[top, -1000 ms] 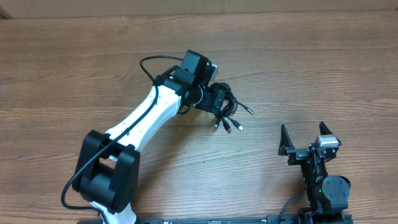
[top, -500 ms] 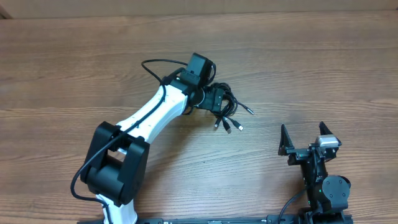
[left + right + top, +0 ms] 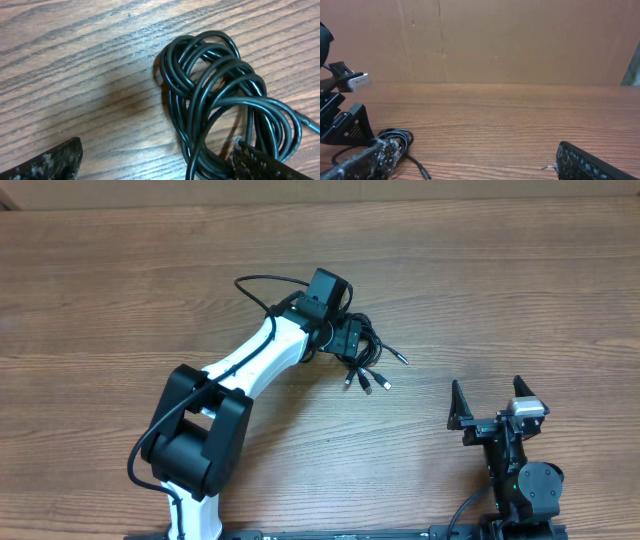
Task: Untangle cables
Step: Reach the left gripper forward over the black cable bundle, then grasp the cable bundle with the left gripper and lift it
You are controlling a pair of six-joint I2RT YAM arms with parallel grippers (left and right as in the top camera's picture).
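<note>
My left gripper grabs the cables next by the parts on the side of the bundle away from my right gripper, leaving loops free for that gripper to untangle.
The cables (image 3: 372, 358) are thin black cords coiled in one tangled bundle on the wooden table, with small plugs (image 3: 368, 386) fanning out toward the front. My left gripper (image 3: 349, 340) sits low at the bundle's left side. In the left wrist view it (image 3: 157, 147) is open: several strands of the cables (image 3: 220, 95) lie between the fingers, and the right finger (image 3: 260, 162) rests against the coil. My right gripper (image 3: 490, 402) stands open near the front right, apart from the bundle. The right wrist view shows it (image 3: 472, 150) with nothing between its fingers and the cables (image 3: 400, 135) at far left.
The table (image 3: 520, 290) is brown wood grain. A brown cardboard wall (image 3: 520, 40) stands along its far edge. The left arm's white link (image 3: 250, 360) and its own thick black wire (image 3: 255, 282) reach across the middle left.
The left arm's elbow and forearm have swung to the right, and its wrist has edged slightly right over the bundle. The cables and the right arm have not moved.
</note>
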